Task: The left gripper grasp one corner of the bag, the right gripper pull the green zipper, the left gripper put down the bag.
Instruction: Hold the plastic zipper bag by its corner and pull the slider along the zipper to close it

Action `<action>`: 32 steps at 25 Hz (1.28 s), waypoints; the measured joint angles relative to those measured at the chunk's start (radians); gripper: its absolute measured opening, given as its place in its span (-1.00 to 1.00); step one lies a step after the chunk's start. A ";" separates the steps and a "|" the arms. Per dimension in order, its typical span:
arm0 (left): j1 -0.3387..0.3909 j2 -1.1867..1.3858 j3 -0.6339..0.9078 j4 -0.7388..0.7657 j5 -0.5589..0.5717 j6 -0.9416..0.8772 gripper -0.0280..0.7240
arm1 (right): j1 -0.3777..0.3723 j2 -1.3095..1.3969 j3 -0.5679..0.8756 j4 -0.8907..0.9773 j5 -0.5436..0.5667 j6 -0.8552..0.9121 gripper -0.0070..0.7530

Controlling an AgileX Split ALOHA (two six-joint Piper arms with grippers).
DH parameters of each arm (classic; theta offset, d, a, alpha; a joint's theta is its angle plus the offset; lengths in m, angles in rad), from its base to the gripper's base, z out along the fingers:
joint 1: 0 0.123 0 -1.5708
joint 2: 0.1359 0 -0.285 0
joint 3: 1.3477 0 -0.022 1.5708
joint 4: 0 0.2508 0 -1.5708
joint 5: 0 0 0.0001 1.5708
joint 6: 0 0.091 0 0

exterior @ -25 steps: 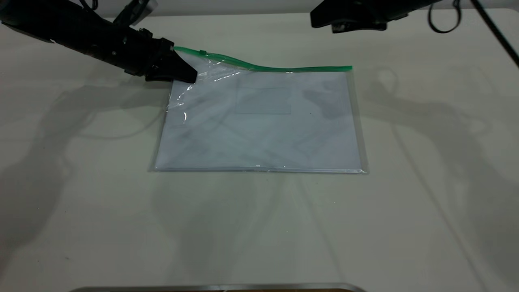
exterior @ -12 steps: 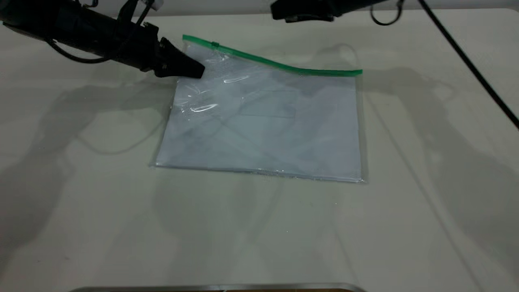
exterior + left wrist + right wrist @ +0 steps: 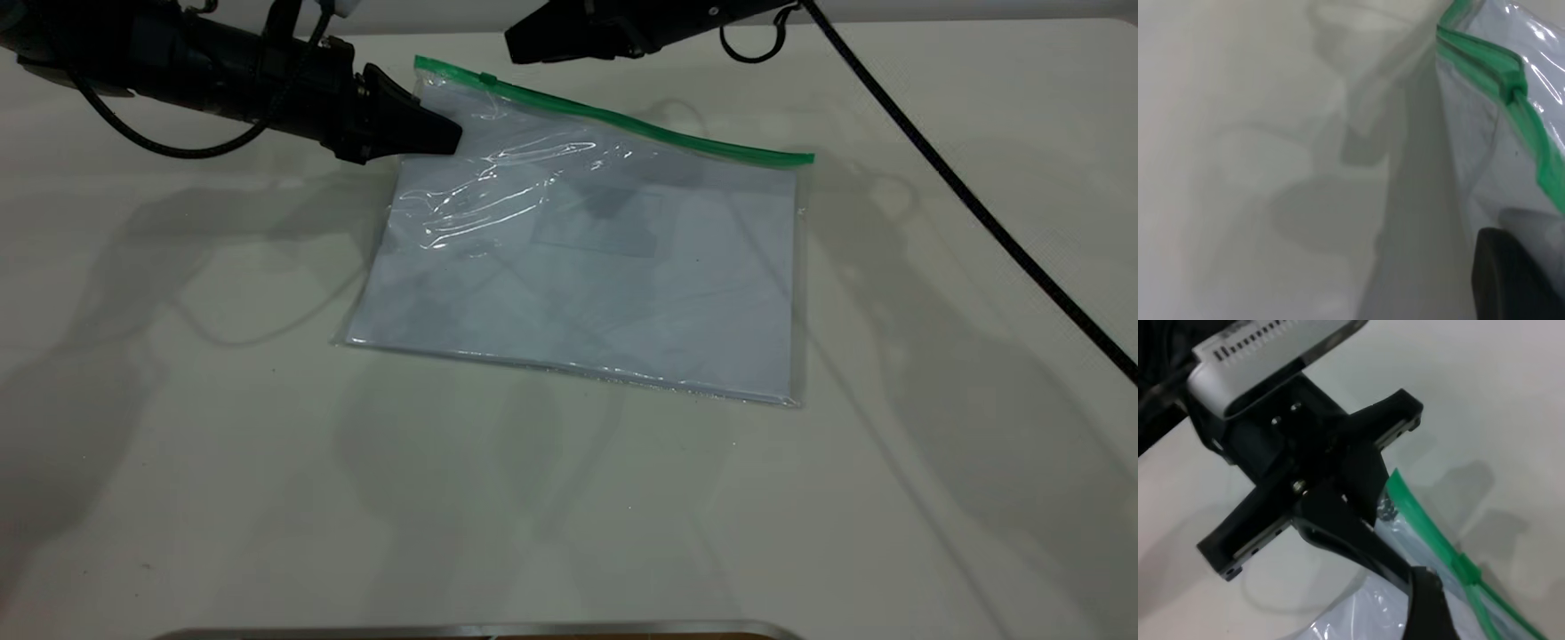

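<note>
I will next use my right gripper to grab the zipper by its slider tab (image 3: pixel 487 78) and then pull the zipper along the bag's green strip (image 3: pixel 661 133).
The bag (image 3: pixel 605 258), a clear pouch with white paper sheets, lies on the table with its far-left corner raised. My left gripper (image 3: pixel 440 138) is shut on that corner. The green zipper (image 3: pixel 622 120) runs along the far edge and slopes up toward the held corner. Its slider tab (image 3: pixel 487 78) sits near that corner. My right gripper (image 3: pixel 524 44) hovers just behind the slider, apart from it. The left wrist view shows the green zipper (image 3: pixel 1531 133) and the slider (image 3: pixel 1513 79). The right wrist view shows the left gripper (image 3: pixel 1338 513) and the slider (image 3: pixel 1465 570).
The bag lies on a pale table (image 3: pixel 222 444). The right arm's black cable (image 3: pixel 978 204) runs across the table's right side. A metal edge (image 3: pixel 480 631) lies along the table's front.
The left gripper has raised the bag's corner higher and shifted it right, skewing the bag. The right gripper has moved left along the far edge toward the slider.
</note>
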 joint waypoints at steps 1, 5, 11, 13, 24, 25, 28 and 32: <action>0.000 0.000 0.000 0.000 0.001 0.005 -0.77 | 0.002 0.000 0.000 0.000 -0.011 -0.001 0.46; 0.000 0.000 0.000 -0.002 0.007 0.011 -0.77 | 0.010 0.001 0.000 0.000 -0.044 -0.003 0.46; -0.003 0.000 0.000 -0.004 0.021 0.015 -0.77 | 0.025 0.022 -0.002 0.012 -0.050 -0.005 0.46; -0.010 0.000 0.000 -0.004 0.018 0.015 -0.77 | 0.030 0.026 -0.002 0.012 -0.050 -0.006 0.46; -0.025 0.000 0.000 -0.005 0.013 0.015 -0.77 | 0.050 0.030 -0.002 0.024 -0.056 -0.021 0.32; -0.025 0.000 0.000 -0.005 0.013 0.015 -0.77 | 0.050 0.030 -0.002 0.020 -0.056 -0.021 0.27; -0.025 0.000 0.000 -0.005 0.013 0.015 -0.77 | 0.050 0.030 -0.002 0.001 -0.056 -0.022 0.10; -0.025 0.000 0.000 -0.005 0.013 0.015 -0.77 | 0.050 0.030 -0.002 -0.006 -0.056 -0.026 -0.14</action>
